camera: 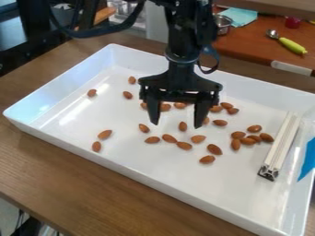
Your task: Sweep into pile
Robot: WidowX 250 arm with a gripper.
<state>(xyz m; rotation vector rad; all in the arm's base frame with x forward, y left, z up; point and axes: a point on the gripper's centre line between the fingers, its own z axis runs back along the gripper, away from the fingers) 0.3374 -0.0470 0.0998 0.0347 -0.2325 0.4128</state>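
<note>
My gripper should next pick up the bar [282, 144] by its long whitish body, so it can sweep the scattered almonds into a pile.
The black gripper [177, 123] hangs over the middle of the white tray [154, 174], its two fingers wide apart with nothing held. Almonds lie scattered on the tray floor: a loose group [197, 138] is below and around the gripper, and a few [144, 105] are partly behind it. A tighter cluster [248, 141] lies to the right, and a few single almonds [104, 134] lie to the left. A long whitish bar [282, 144] with a metal end rests at the tray's right side, beside the cluster and apart from the gripper.
Low white walls surround the tray, which sits on a brown wooden table [92, 184]. Something blue [307, 159] shows at the right wall. Behind, an orange-brown counter holds a metal bowl [223, 23], a teal cloth [239, 16] and a spoon with a green handle [292, 45].
</note>
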